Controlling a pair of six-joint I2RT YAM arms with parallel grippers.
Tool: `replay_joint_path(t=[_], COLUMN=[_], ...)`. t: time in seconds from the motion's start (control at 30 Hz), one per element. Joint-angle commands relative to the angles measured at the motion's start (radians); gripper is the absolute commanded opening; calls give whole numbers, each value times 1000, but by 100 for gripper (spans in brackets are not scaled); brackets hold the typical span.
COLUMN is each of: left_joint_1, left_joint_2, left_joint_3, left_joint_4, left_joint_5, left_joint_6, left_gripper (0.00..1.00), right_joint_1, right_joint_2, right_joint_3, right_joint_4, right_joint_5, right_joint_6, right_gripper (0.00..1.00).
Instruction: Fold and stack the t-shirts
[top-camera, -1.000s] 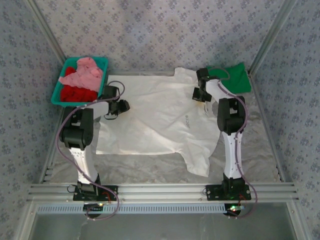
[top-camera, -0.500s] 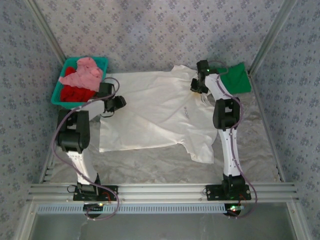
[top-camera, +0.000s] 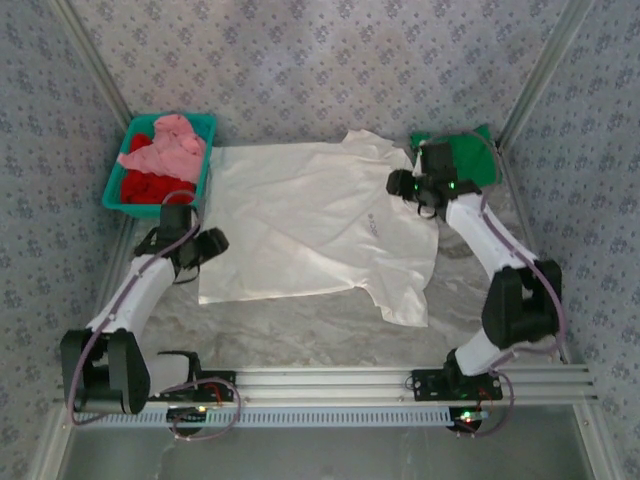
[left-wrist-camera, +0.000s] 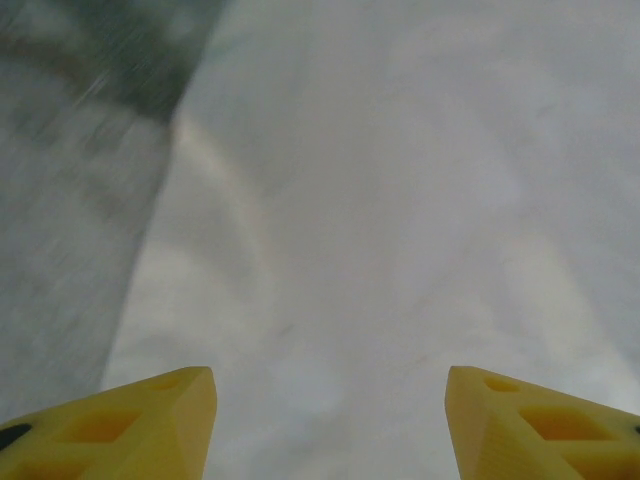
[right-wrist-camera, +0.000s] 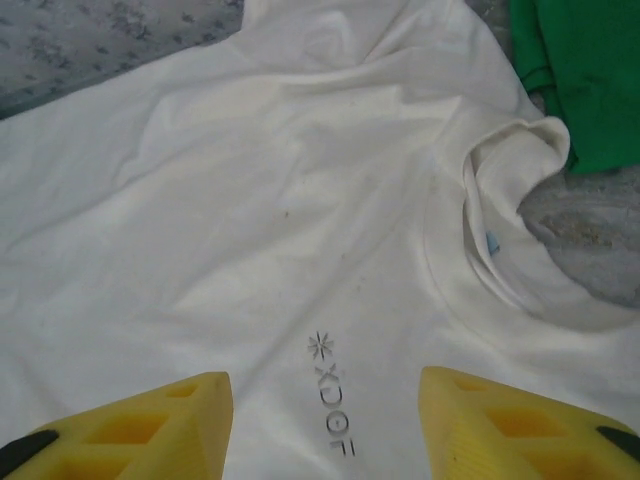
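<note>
The cream-white t-shirt (top-camera: 310, 215) needs to be grabbed next by its hem corner nearest the bar (top-camera: 202, 300) with my left gripper, so that side can be folded over the t-shirt's body.
A large cream-white t-shirt (top-camera: 310, 215) lies spread flat across the middle of the table, its small chest mark (right-wrist-camera: 333, 405) facing up. My left gripper (top-camera: 208, 243) hangs open at the shirt's left edge, and blurred white cloth (left-wrist-camera: 400, 200) lies below its yellow fingers (left-wrist-camera: 160, 420) with nothing between them. My right gripper (top-camera: 402, 185) is open above the chest, near the collar (right-wrist-camera: 500, 250), and holds nothing. A green t-shirt (top-camera: 470, 155) lies at the back right. Pink (top-camera: 165, 148) and red (top-camera: 150, 187) t-shirts sit bunched in the basket.
The teal basket (top-camera: 112, 186) stands at the back left, just beyond the left arm. Patterned walls and slanted metal posts (top-camera: 540, 75) close in the table on three sides. A bare grey table strip (top-camera: 300, 335) runs along the front, ending at the aluminium rail (top-camera: 320, 382).
Both grippers have opened and let go of the white shirt, which now lies flat. The left gripper has drawn back toward the near left. The right arm has swung outward to the right.
</note>
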Motion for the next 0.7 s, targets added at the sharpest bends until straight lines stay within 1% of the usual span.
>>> replay_joint_path(t=[0.0, 0.07, 0.2, 0.23, 0.27, 0.37, 0.43, 0.53, 0.57, 0.67], left_joint_1=[92, 138, 138, 139, 139, 127, 119, 79, 71, 67], left_joint_2=[-59, -44, 16, 26, 31, 16, 16, 12, 18, 37], left_joint_3=[-102, -140, -135, -136, -139, -154, -146, -123, -120, -133], left_joint_4=[-83, -70, -130, -141, -150, -164, -179, -201, -231, -214], left_joint_5=[65, 135, 126, 115, 110, 65, 47, -8, -19, -14], left_joint_6=[-87, -119, -113, -108, -105, -108, -111, -108, -105, -105], left_gripper=[62, 62, 62, 62, 62, 61, 59, 59, 59, 58], right_joint_1=[47, 73, 122, 129, 132, 139, 140, 147, 150, 154], right_joint_2=[-56, -125, -240, -262, -276, -280, -273, -258, -255, -250], right_joint_3=[-173, -261, -390, -412, -431, -455, -462, -465, -467, -479], right_joint_4=[108, 122, 165, 174, 185, 192, 204, 216, 218, 229], right_joint_5=[99, 142, 222, 245, 255, 300, 303, 305, 313, 320], right_joint_6=[-40, -32, -23, -19, -22, -20, -16, -21, -19, -19], right_gripper=[54, 54, 55, 58, 58, 58, 58, 58, 58, 59])
